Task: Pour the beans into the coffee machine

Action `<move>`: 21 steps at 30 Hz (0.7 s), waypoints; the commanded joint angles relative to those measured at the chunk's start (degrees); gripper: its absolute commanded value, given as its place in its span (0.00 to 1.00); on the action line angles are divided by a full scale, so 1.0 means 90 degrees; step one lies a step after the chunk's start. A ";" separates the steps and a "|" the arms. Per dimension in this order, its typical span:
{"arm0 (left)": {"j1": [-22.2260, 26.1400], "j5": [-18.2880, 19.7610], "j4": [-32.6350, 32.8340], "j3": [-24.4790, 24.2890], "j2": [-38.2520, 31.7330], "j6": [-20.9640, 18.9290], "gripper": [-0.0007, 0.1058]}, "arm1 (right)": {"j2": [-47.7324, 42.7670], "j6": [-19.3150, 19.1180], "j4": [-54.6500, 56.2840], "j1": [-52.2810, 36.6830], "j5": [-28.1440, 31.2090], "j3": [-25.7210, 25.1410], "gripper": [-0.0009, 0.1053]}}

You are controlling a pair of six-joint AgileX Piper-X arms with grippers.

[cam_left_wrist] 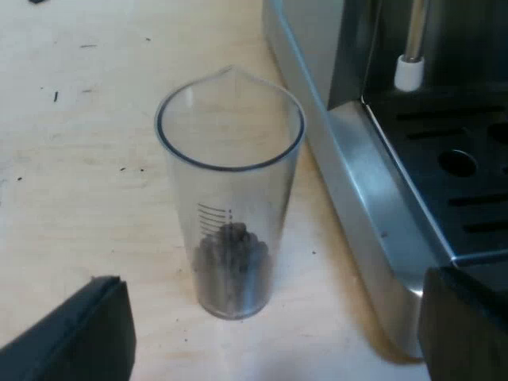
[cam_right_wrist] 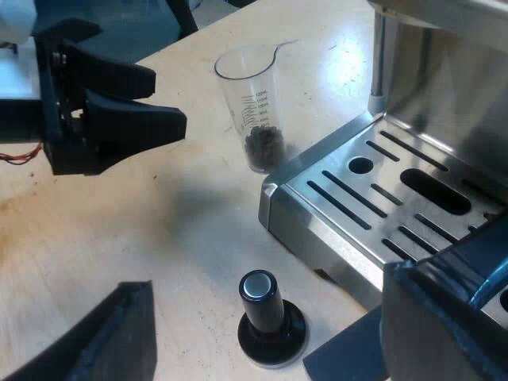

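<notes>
The left gripper grabs the measuring glass by its clear side (cam_left_wrist: 238,194) next, leaving the measuring glass's spout (cam_left_wrist: 230,71) free to pour the beans.
A clear measuring glass (cam_left_wrist: 230,198) with a spout stands upright on the pale wooden table (cam_left_wrist: 79,159), a small heap of dark beans (cam_left_wrist: 232,266) in its bottom. My left gripper (cam_left_wrist: 274,341) is open, its fingers (cam_left_wrist: 79,337) spread wide and just short of the glass. In the right wrist view the same glass (cam_right_wrist: 255,107) stands beside the espresso machine's drip tray (cam_right_wrist: 381,198), and the left gripper (cam_right_wrist: 171,101) hovers a short way from it. My right gripper (cam_right_wrist: 274,333) is open above the table near the tamper.
A tamper with a black knob and silver cap (cam_right_wrist: 270,317) stands on the table by the drip tray's corner. The machine's steel base (cam_left_wrist: 373,214) runs close beside the glass. A steam wand (cam_right_wrist: 377,63) hangs over the tray's edge.
</notes>
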 commanded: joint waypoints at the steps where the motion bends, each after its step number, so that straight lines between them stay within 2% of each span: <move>1: -0.0036 -0.0176 -0.0452 -0.0011 0.0167 -0.0017 0.83 | -0.0004 -0.0087 -0.0066 0.0022 -0.0143 -0.0033 0.59; 4: -0.0036 -0.0345 -0.0886 -0.0011 0.0429 -0.0017 0.83 | -0.0004 -0.0087 -0.0066 0.0022 -0.0143 -0.0033 0.59; 15: -0.0036 -0.0320 -0.1999 -0.0011 0.1691 -0.0017 0.83 | -0.0004 -0.0087 -0.0091 0.0022 -0.0143 -0.0033 0.59; 21: -0.0036 -0.0297 -0.2978 -0.0011 0.2534 -0.0017 0.83 | -0.0004 -0.0087 -0.0091 0.0022 -0.0143 -0.0033 0.59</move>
